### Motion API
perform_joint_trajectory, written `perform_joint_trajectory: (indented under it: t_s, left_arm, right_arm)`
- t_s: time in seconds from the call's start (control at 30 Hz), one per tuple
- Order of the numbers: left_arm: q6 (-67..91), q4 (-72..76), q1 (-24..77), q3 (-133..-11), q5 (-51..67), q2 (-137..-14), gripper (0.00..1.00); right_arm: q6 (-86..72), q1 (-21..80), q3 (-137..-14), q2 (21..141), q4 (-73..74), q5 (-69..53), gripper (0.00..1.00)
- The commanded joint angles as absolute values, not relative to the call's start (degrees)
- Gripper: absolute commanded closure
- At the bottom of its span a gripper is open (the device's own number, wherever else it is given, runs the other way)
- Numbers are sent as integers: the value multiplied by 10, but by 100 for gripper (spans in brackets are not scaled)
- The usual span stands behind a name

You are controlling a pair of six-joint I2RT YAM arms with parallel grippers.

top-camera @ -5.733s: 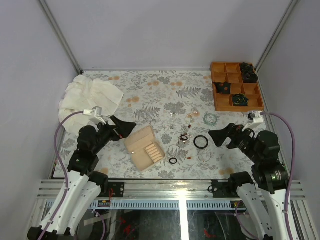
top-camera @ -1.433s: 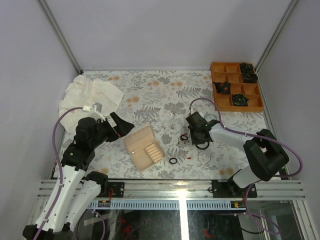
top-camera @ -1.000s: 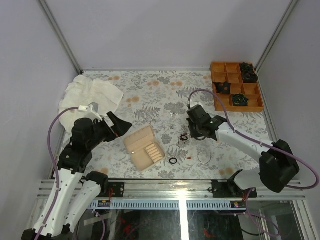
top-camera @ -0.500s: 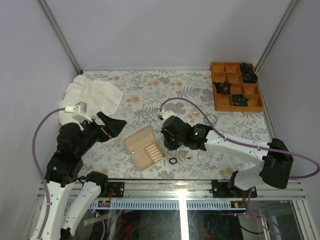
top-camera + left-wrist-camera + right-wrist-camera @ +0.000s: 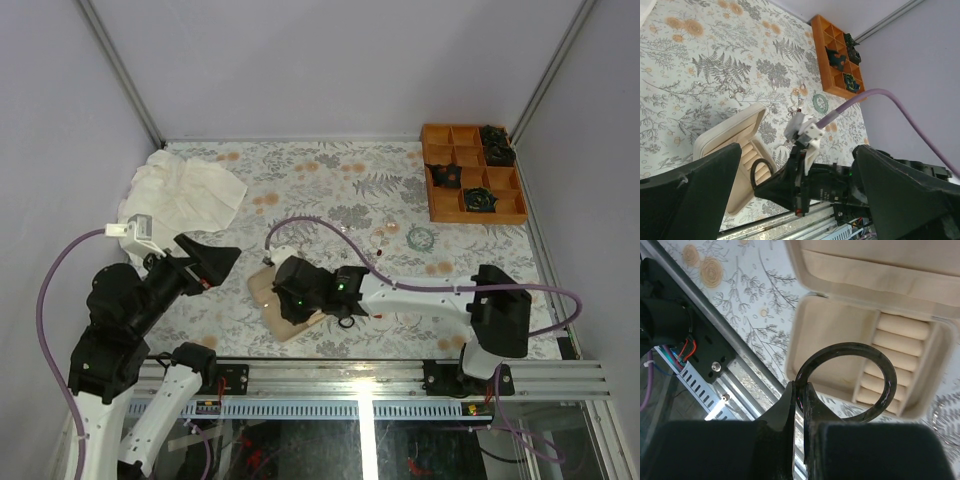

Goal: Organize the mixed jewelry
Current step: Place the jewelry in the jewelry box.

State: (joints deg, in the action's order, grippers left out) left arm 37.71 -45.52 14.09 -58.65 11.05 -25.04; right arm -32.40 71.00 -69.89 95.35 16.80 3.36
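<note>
The black bangle would land across the jewelry box's divider and ridged insert, so it is too early to open. My right gripper should first lower it about 6 cm and move it about 4 cm to the left to line it up with the box's flat empty section.
My right gripper [image 5: 802, 390] is shut on a black bangle [image 5: 840, 347], pinching its rim. The bangle hangs just above the ridged insert of the open beige jewelry box [image 5: 840, 320]. From above, the right gripper [image 5: 287, 300] reaches leftward over the box [image 5: 268, 285]. In the left wrist view the bangle [image 5: 752, 172] also shows over the box [image 5: 725, 137]. The left gripper [image 5: 215, 262] hovers wide open and holds nothing, left of the box. More jewelry lies to the right: a teal bracelet [image 5: 418, 237], pink earrings [image 5: 385, 232], a small black ring [image 5: 345, 322].
An orange compartment tray [image 5: 440, 205] with dark rosette items stands at the back right. A crumpled white cloth [image 5: 185, 190] lies at the back left. The right arm's purple cable [image 5: 320, 225] arcs over the mat's middle. The metal rail [image 5: 360, 375] runs along the near edge.
My right arm has swung left from the jewelry pile to above the box, carrying the black bangle. The left arm has pulled back toward the near left, still open.
</note>
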Motion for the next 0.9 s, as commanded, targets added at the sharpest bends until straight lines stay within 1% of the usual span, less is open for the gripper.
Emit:
perform_joint_trajectory:
  t_s: [0.0,0.2,0.67,0.87]
  left_arm:
    - [373,-482,138,-608,104,-241,0]
    - [370,-490,138,-613,102,-237,0]
    - [368,-493,138,-603,96,-235,0]
    - [367,-493,138,-599,94,-236,0]
  right_arm:
    - [-336,735,-743,989,123,38,100]
    - [-337,744,-754,1031,108,39,100]
    - [-333,745,-770,1086,95,38,100]
    - [-330,749,-784,1103,122,70,100]
